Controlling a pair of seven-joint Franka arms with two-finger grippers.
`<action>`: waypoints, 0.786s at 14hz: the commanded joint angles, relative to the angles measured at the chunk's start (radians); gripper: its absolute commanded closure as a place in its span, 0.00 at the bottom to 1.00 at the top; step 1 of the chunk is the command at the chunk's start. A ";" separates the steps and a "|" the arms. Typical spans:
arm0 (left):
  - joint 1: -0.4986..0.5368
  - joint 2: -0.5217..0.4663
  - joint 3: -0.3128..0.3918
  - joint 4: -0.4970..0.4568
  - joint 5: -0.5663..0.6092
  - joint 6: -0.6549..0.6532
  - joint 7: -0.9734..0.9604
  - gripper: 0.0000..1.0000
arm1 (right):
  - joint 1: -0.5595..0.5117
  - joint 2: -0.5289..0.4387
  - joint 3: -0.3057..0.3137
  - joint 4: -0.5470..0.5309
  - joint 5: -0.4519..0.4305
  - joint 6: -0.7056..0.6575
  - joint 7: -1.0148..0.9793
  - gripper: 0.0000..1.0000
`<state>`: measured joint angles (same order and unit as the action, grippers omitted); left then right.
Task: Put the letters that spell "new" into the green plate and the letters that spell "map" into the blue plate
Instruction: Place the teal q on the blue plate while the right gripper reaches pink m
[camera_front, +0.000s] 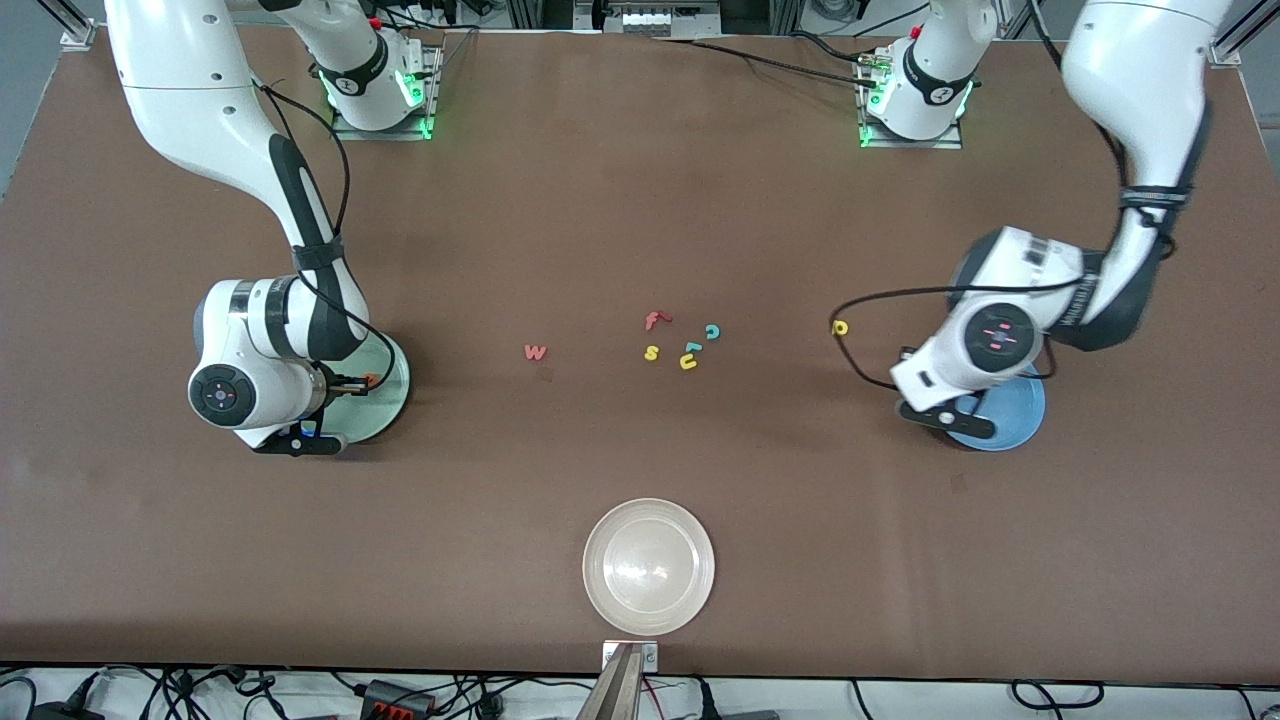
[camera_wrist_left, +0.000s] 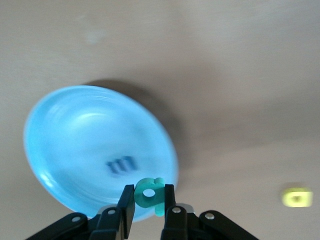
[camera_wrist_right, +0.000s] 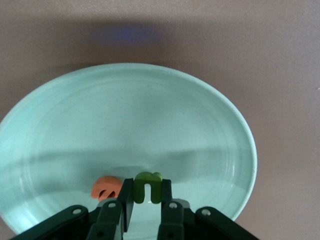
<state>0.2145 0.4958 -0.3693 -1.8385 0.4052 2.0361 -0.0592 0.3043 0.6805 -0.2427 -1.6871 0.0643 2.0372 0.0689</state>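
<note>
My left gripper holds the teal letter (camera_wrist_left: 149, 194) high above the blue plate's rim (camera_wrist_left: 175, 160) in the left wrist view, so it needs to lower the letter before it releases it.
My right gripper (camera_wrist_right: 147, 185) is shut on the dark green "n" (camera_wrist_right: 148, 177) and holds it low over the green plate (camera_wrist_right: 150, 115), next to the orange "e" (camera_wrist_right: 106, 187) lying in that plate. My left gripper (camera_wrist_left: 149, 189) is shut on the teal round-bowled letter (camera_wrist_left: 156, 200) above the rim of the blue plate (camera_wrist_left: 75, 130), where the blue "m" (camera_wrist_left: 121, 165) lies. The pink-red "w" (camera_front: 535, 352) rests on the table between the green plate (camera_front: 395, 385) and the middle cluster. The yellow round-bowled letter (camera_front: 840, 327) lies on the table close to the blue plate (camera_front: 1020, 415).
Near the table's middle lie a red "f" (camera_front: 655, 320), a teal "c" (camera_front: 712, 331), a yellow "s" (camera_front: 651, 352), a yellow "u" (camera_front: 688, 362) and a small teal piece (camera_front: 692, 348). A beige-white plate (camera_front: 648, 566) stands nearest the front camera.
</note>
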 joint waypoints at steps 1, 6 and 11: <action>0.086 0.039 -0.013 -0.024 0.020 0.082 0.100 0.87 | -0.002 -0.009 0.005 0.003 0.008 0.003 -0.012 0.01; 0.154 0.087 -0.014 -0.085 0.021 0.229 0.122 0.87 | 0.077 -0.062 0.023 0.026 0.011 -0.011 0.002 0.00; 0.154 0.087 -0.014 -0.085 0.021 0.230 0.122 0.87 | 0.270 -0.082 0.037 0.041 0.090 0.008 0.049 0.02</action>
<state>0.3546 0.5933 -0.3711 -1.9137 0.4056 2.2582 0.0481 0.5130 0.6110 -0.2011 -1.6461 0.1121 2.0380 0.0859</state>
